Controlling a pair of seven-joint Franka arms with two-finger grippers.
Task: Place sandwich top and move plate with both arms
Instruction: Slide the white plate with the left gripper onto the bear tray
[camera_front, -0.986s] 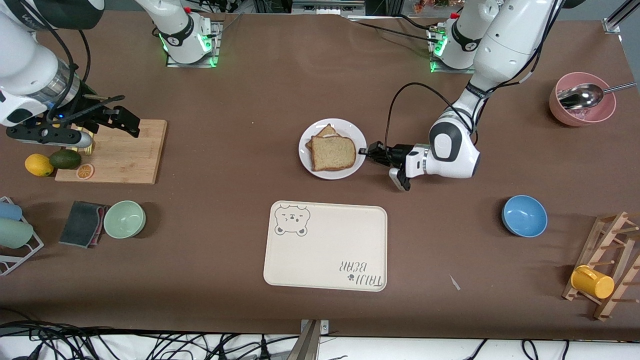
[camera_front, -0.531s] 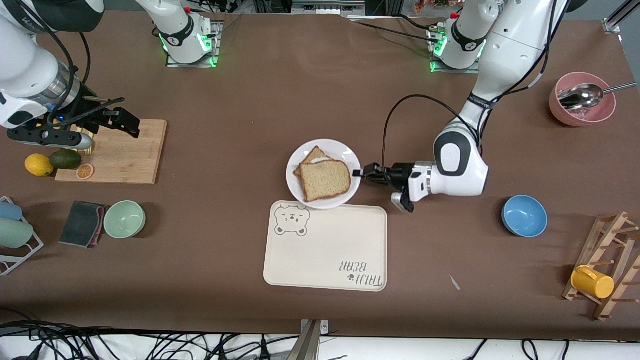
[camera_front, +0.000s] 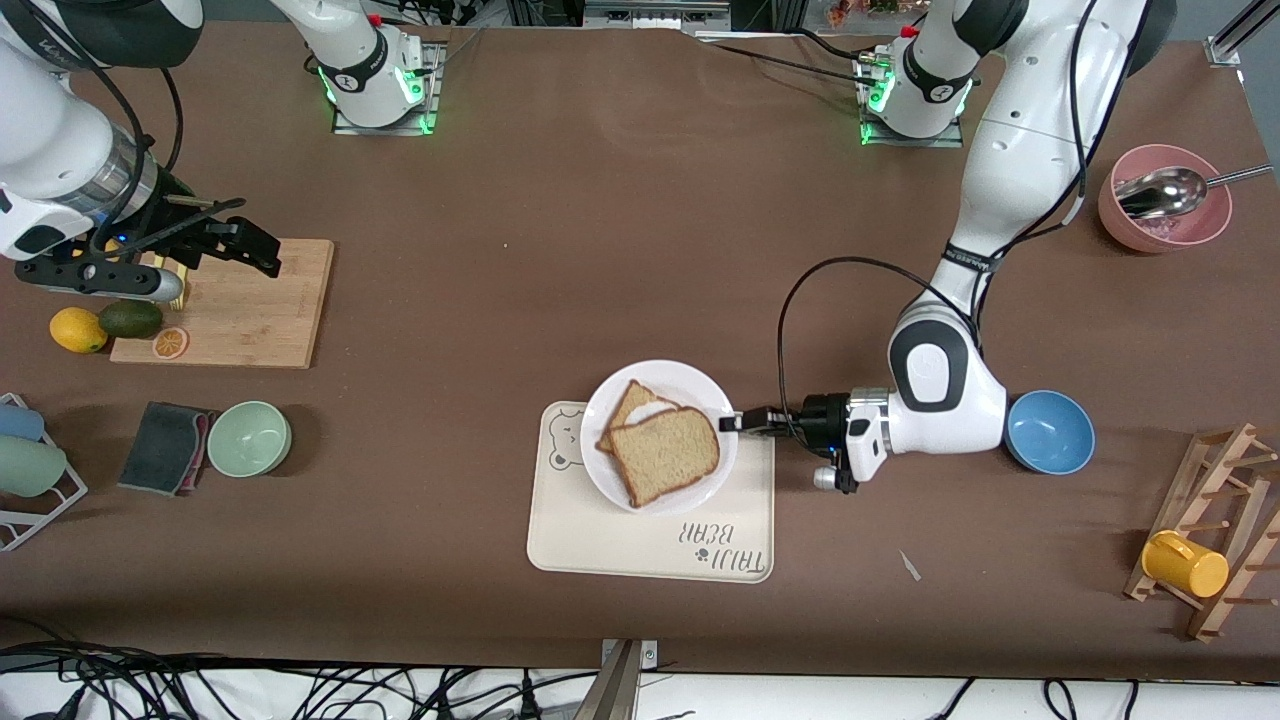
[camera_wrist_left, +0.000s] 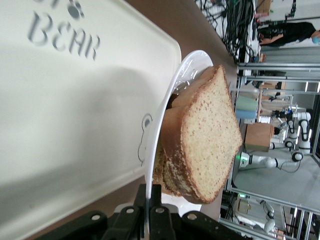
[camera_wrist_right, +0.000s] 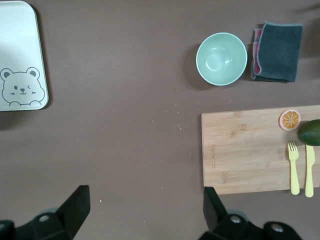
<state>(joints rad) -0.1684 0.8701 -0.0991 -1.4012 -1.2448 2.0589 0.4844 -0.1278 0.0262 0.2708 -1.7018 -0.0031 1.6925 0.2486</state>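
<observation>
The white plate's rim (camera_front: 655, 366) hangs above the beige tray (camera_front: 650, 545) and past the tray's edge, so the plate comes down in my left gripper before it opens.
The white plate (camera_front: 700, 385) carries the sandwich. The plain brown sandwich top (camera_front: 665, 455) lies on the lower slice (camera_front: 628, 408). My left gripper (camera_front: 735, 422) is shut on the plate's rim at the left arm's end and holds the plate over the bear-print corner of the beige tray (camera_front: 650, 545). In the left wrist view the fingers (camera_wrist_left: 150, 200) pinch the rim (camera_wrist_left: 165, 115), with the sandwich top (camera_wrist_left: 210, 140) above the tray (camera_wrist_left: 75, 110). My right gripper (camera_front: 215, 262) is open and empty, waiting above the cutting board (camera_front: 250, 310); its fingers are wide apart (camera_wrist_right: 145, 210).
A blue bowl (camera_front: 1048, 432) sits right beside the left arm's elbow. A pink bowl with a spoon (camera_front: 1165, 200) and a rack with a yellow mug (camera_front: 1185, 563) are at that end. A green bowl (camera_front: 249, 438), a cloth (camera_front: 165, 447), a lemon and an avocado are near the board.
My left gripper has carried the plate with the sandwich toward the front camera, from the bare table to over the tray. The right arm has barely moved.
</observation>
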